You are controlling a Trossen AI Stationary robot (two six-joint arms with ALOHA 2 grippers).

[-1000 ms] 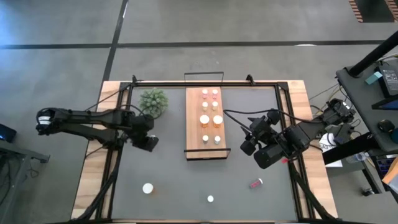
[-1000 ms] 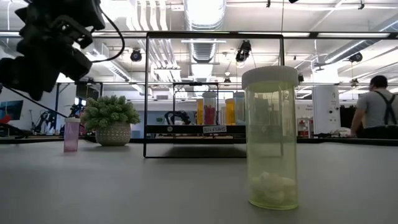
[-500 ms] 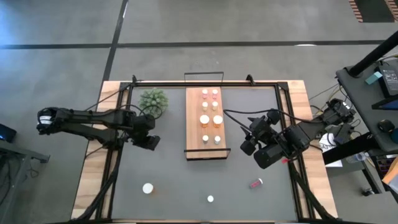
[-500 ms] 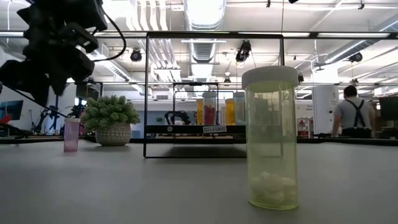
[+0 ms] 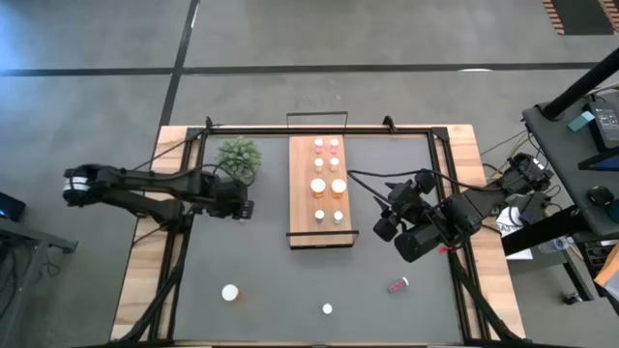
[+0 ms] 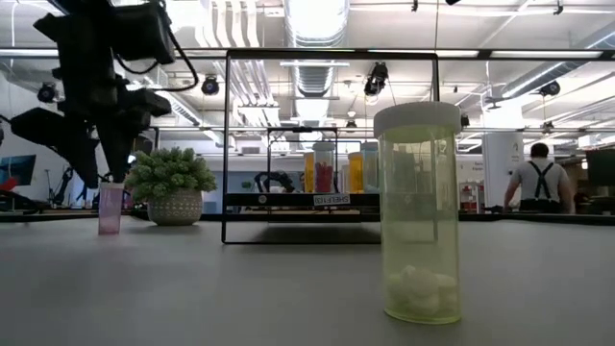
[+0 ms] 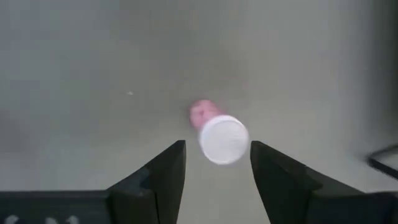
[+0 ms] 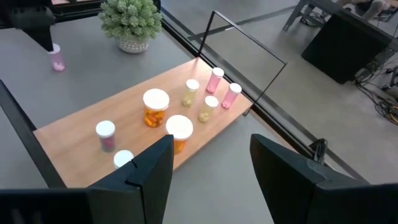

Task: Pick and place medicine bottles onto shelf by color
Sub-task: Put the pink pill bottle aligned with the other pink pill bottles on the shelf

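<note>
The small pink bottle needs to be grabbed by its body, just below the white cap (image 7: pixel 224 140), with my left gripper next. It should then be added to the pink row on the shelf.
A small pink bottle (image 7: pixel 219 135) with a white cap stands upright on the grey mat, left of the shelf. My left gripper (image 7: pixel 217 163) points down just over it, open, one finger on each side of the cap and clear of it. The low view shows the same bottle (image 6: pixel 110 209) under that gripper (image 6: pixel 101 171). In the high view the gripper (image 5: pixel 238 208) hides the bottle. The light-wood shelf (image 5: pixel 300 217) carries several upright bottles. My right gripper (image 5: pixel 389 228) hangs open and raised to the right of the shelf, with nothing between its fingers (image 8: pixel 143 180).
A green plant (image 5: pixel 239 157) stands just beyond the left gripper. Loose bottles stand on the near mat: one with a white cap (image 5: pixel 230 292) and a tiny one (image 5: pixel 327 309). A red one (image 5: pixel 398 285) lies on its side. A black wire frame (image 5: pixel 319 128) rims the table.
My left gripper has moved a little toward the table's far edge and down. It has tipped from a slant to point almost straight down. It now stands over the pink bottle, which has not moved.
</note>
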